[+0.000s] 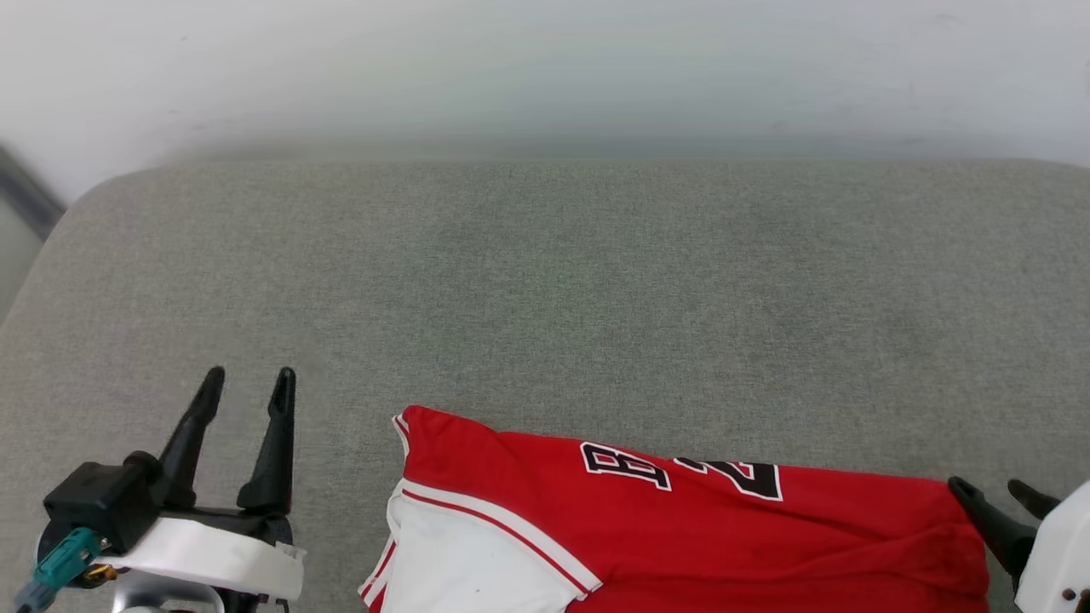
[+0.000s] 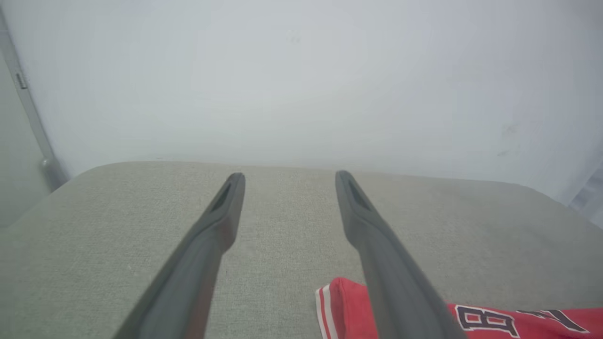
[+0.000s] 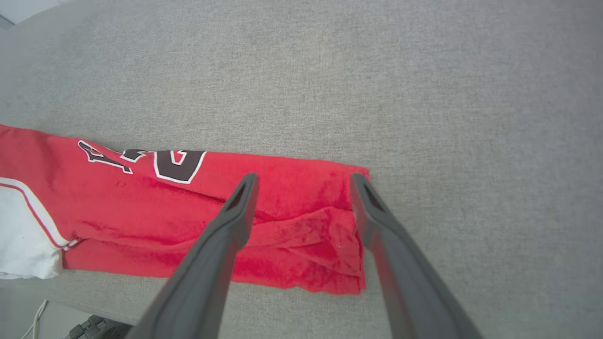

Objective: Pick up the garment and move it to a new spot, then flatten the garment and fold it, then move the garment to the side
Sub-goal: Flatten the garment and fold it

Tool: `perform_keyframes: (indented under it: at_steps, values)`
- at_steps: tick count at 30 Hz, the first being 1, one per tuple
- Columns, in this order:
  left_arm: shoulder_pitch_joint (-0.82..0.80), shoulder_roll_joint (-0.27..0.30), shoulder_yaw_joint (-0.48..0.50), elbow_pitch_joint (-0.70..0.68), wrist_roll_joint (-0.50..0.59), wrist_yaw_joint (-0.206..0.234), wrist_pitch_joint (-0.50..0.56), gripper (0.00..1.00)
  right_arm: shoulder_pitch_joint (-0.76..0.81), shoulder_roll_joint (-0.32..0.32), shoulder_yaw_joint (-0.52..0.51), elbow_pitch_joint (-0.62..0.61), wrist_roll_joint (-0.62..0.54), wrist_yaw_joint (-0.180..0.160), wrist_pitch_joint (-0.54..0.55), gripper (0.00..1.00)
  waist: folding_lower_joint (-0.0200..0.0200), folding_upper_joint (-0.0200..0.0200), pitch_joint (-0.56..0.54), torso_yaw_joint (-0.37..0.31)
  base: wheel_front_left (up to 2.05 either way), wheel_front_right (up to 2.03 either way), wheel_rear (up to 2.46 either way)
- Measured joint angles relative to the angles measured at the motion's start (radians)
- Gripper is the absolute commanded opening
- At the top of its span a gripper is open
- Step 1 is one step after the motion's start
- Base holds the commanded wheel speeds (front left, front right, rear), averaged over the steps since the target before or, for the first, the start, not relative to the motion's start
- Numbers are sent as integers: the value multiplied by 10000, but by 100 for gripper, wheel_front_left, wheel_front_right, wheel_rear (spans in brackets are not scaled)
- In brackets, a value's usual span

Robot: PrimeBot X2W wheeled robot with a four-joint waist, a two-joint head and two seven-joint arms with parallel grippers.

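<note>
I need to grab the garment point(image 1: 681, 528) next with my right gripper by the bunched fold at its hem point(image 1: 958, 537), because that fold stands up while the lettered part lies flat.
The garment point(image 1: 681, 528), a red jersey with a white sleeve and black-and-white lettering, lies folded into a long strip along the near edge of the grey cushion point(image 1: 545, 281). My left gripper point(image 1: 251, 379) stands open to the left of the garment's sleeve end, apart from it, nothing between its fingers. In the left wrist view the garment point(image 2: 494, 320) shows low at the right beside the left gripper point(image 2: 289, 176). My right gripper point(image 1: 996, 485) is open at the garment's right end. In the right wrist view the right gripper point(image 3: 304, 179) hangs above the rumpled hem of the garment point(image 3: 292, 221), holding nothing.
A pale wall point(image 1: 545, 68) rises behind the cushion. Bare grey cushion surface stretches beyond the garment to the far edge. A grey post point(image 2: 28, 108) stands at the cushion's left. A cable and a dark object point(image 3: 89, 327) lie on the floor below the near edge.
</note>
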Motion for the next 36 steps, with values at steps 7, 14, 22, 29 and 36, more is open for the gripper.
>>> perform_keyframes:
  at_steps: [7, 14, 22, 29, 36]
  values:
    - [390, -1294, 1486, -694, 2243, 67, -58, 100, 380, 1028, -1022, 257, -453, -2, 40, 100, 0, 0, 128, 115, 0, 0, 0]
    - [661, -2240, 2299, -813, 3638, -775, -69, 100, 444, 1519, -1651, 1043, -627, -2, -82, 100, 0, 0, 366, 230, 0, 0, 0]
    - [574, -2926, 3051, -706, 4299, -1762, -69, 100, 164, 1638, -1789, 2249, -454, -2, -370, 100, 0, 0, 806, 414, 0, 0, 0]
    - [332, -3312, 3335, -546, 4671, -2201, -69, 100, -6, 1559, -1586, 2796, -109, -2, -598, 100, 0, 0, 1180, 642, 0, 0, 0]
    - [276, -3578, 3452, -397, 4844, -2408, -69, 100, -110, 1336, -911, 3033, 474, -79, -995, 100, 0, 0, 1213, 726, 0, 0, 0]
